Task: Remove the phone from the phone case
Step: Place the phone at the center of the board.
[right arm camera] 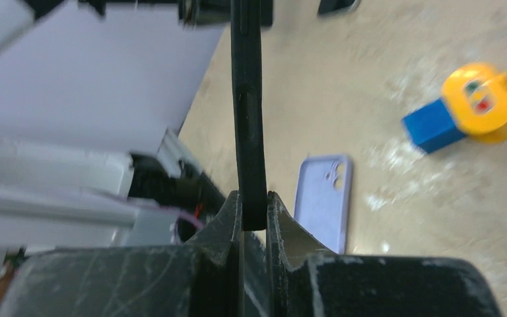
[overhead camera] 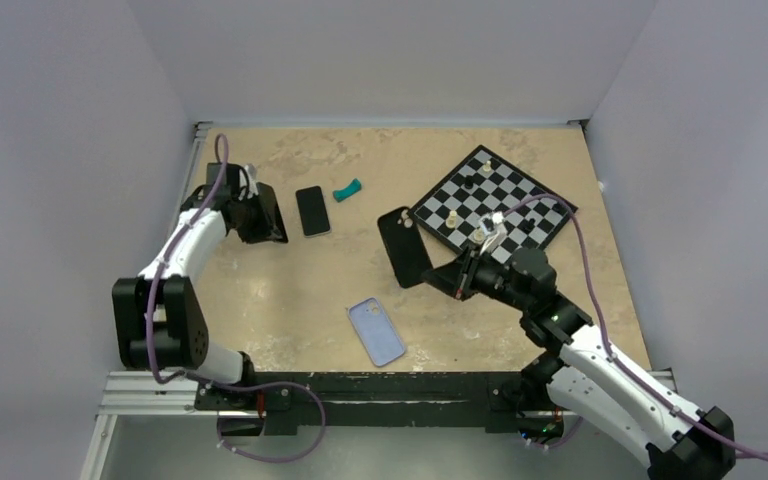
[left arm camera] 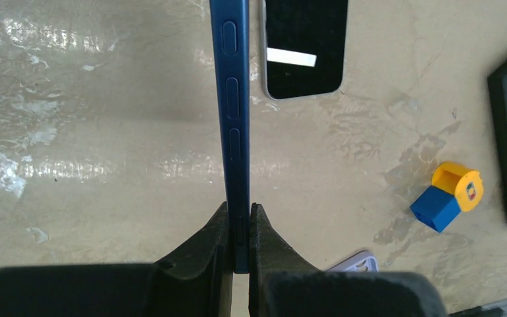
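Note:
The blue phone hangs on edge above the table and would tumble beside the second phone if I let go now. I should move it down first, then open my left gripper.
My left gripper [overhead camera: 258, 215] [left arm camera: 239, 208] is shut on a blue phone [left arm camera: 234, 99], which it holds on edge above the table with the side buttons facing the camera. My right gripper [overhead camera: 457, 274] [right arm camera: 255, 198] is shut on a black phone case [overhead camera: 403, 245] [right arm camera: 247, 99], lifted and tilted near the middle of the table. The phone and this case are well apart. In the top view the phone [overhead camera: 268, 216] shows as a dark slab at the left.
A second phone [overhead camera: 312, 210] [left arm camera: 304, 46] lies screen up beside the left gripper. A lavender case [overhead camera: 376, 331] [right arm camera: 323, 198] lies near the front edge. A chessboard [overhead camera: 535, 195] with pieces is at the back right. A blue and yellow toy block [left arm camera: 449, 195] [right arm camera: 465, 105] sits on the table.

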You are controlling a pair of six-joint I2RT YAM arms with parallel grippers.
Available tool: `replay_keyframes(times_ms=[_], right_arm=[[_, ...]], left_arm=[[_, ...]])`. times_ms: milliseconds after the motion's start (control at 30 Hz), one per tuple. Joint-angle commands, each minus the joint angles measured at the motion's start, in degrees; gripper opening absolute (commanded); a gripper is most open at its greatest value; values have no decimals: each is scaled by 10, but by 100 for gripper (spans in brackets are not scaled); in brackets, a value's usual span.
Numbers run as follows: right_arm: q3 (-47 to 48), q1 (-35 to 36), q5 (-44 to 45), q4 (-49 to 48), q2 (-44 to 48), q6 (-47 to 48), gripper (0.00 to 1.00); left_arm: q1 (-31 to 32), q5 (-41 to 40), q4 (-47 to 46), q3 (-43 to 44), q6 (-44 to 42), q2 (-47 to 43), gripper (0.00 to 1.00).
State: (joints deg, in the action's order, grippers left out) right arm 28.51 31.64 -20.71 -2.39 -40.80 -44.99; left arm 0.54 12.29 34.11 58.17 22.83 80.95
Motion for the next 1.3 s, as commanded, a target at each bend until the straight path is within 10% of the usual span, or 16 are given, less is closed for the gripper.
replay_keyframes(times_ms=[0, 633, 1267], right_arm=[[-46, 89, -16, -26, 26, -37, 0], [-119, 207, -1, -147, -43, -178, 0], [-118, 277, 33, -133, -163, -257, 0]], left_arm=[[-51, 148, -27, 75, -23, 84, 0], [-86, 234, -66, 88, 5, 234, 3], [-94, 123, -10, 123, -2, 222, 49]])
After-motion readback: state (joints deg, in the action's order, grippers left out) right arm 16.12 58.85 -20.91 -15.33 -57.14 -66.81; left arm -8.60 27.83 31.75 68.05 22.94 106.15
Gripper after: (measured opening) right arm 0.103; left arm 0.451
